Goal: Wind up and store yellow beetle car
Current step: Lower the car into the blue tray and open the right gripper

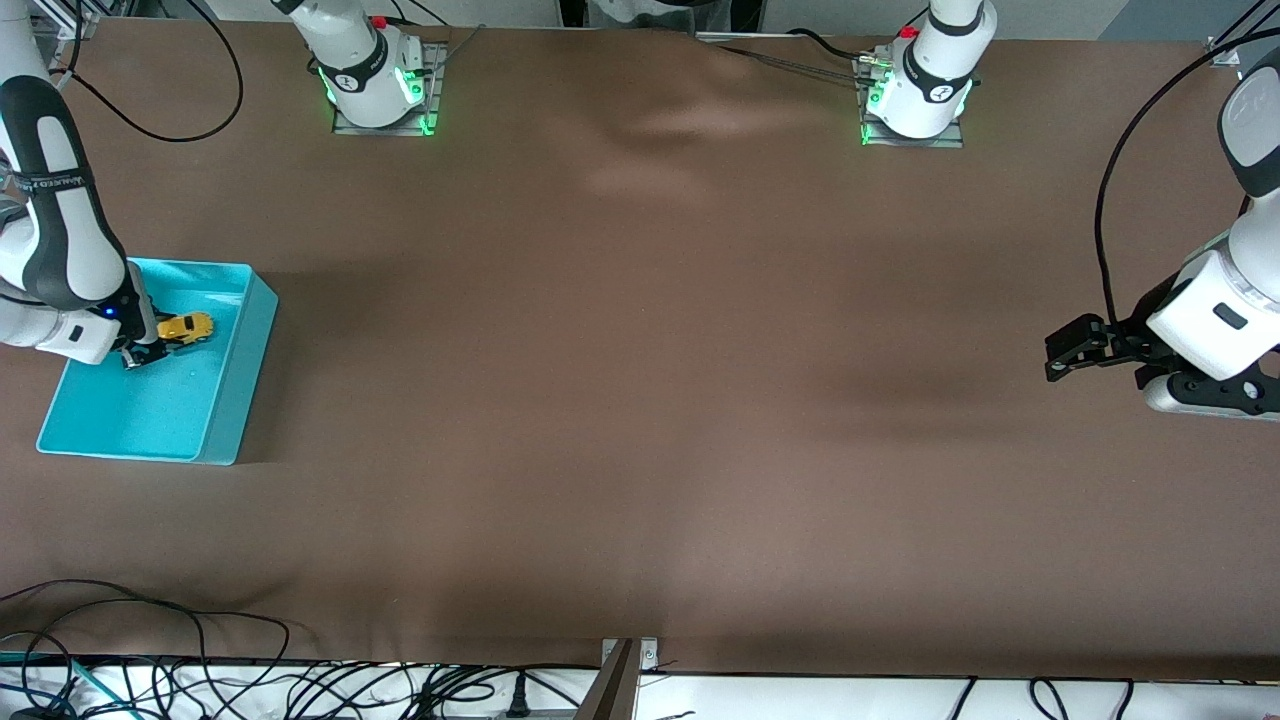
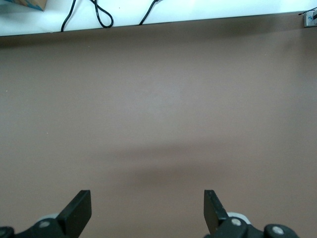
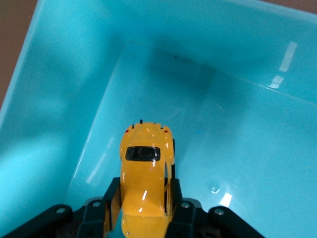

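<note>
My right gripper is holding the yellow beetle car [image 1: 186,327] [image 3: 144,171] low over the teal bin's bottom. It needs to let go, as the car would rest in the bin.
The yellow beetle car [image 1: 186,327] [image 3: 144,171] is inside the teal bin [image 1: 238,400] [image 3: 257,74] at the right arm's end of the table. My right gripper [image 1: 150,345] [image 3: 143,196] is shut on the car's sides, one black finger against each flank, low in the bin; whether its wheels touch the floor I cannot tell. My left gripper [image 1: 1065,352] [image 2: 147,210] waits open over bare brown tabletop at the left arm's end, with nothing between its fingers.
The brown table cover [image 1: 640,380] spreads between the two arms. Loose cables [image 1: 200,680] lie along the table edge nearest the front camera. The two arm bases [image 1: 375,80] stand at the farthest edge.
</note>
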{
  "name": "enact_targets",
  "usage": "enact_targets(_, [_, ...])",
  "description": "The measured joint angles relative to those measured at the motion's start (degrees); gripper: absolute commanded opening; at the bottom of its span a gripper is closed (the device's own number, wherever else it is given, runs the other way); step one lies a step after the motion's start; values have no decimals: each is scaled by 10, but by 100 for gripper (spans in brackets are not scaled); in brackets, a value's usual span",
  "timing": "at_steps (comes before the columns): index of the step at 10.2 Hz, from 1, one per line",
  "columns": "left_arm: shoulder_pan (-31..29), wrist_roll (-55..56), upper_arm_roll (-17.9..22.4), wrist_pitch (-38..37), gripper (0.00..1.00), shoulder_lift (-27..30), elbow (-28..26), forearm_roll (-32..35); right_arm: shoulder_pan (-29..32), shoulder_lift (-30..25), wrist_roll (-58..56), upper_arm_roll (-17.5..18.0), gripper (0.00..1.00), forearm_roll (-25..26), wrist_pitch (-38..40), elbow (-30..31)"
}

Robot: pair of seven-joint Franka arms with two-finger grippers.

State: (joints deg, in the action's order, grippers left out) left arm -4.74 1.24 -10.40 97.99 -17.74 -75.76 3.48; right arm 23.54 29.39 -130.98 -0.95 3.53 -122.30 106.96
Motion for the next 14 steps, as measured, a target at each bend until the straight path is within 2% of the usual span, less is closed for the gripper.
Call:
enact_targets(1, [0, 0, 0, 0, 100, 0, 0, 0, 0, 0, 0, 0, 0, 0, 0, 0])
enact_targets(2, [0, 0, 0, 0, 100, 0, 0, 0, 0, 0, 0, 0, 12, 0, 0, 0])
enact_targets(3, [0, 0, 0, 0, 100, 0, 0, 0, 0, 0, 0, 0, 31, 0, 0, 0])
enact_targets(5, [0, 0, 0, 0, 100, 0, 0, 0, 0, 0, -3, 1, 50, 0, 0, 0])
enact_targets(6, [0, 0, 0, 0, 100, 0, 0, 0, 0, 0, -6, 1, 99, 0, 0, 0])
enact_targets(11, [0, 0, 0, 0, 100, 0, 0, 0, 0, -1, -7, 3, 100, -3, 0, -1])
enact_targets(14, [0, 0, 0, 0, 100, 0, 0, 0, 1, -21, 11, 29, 100, -4, 3, -10])
